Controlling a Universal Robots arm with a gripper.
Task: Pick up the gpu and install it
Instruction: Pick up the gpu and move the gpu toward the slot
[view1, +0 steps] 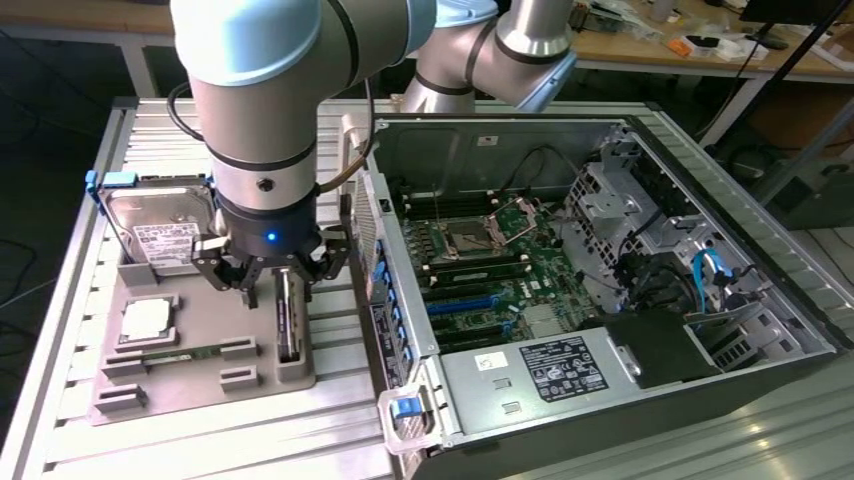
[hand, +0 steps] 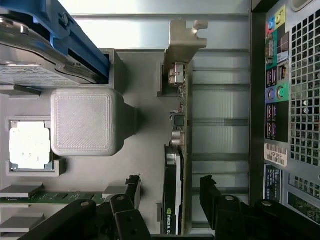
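Note:
Open fingers reach down on both sides of the GPU (view1: 286, 322) above the grey tray, and closing now would catch the GPU, so it is time for my gripper to close.
The gpu (view1: 286, 322) is a thin black card standing on its edge in a slot of the grey holder tray (view1: 200, 380), next to the computer case. In the wrist view the gpu (hand: 175, 150) runs lengthwise, with its silver bracket (hand: 182, 37) at the far end. My gripper (view1: 276, 290) hangs just above the card's near end. My gripper (hand: 170, 186) is open, one black finger (hand: 132, 186) on each side of the card, not touching it.
The tray also holds a silver hard drive (view1: 160, 235) with blue tabs, a square CPU chip (view1: 144, 318) and a green memory stick (view1: 180, 353). The open computer case (view1: 641, 135) lies at the exterior view's right, with its motherboard (view1: 494, 265) exposed.

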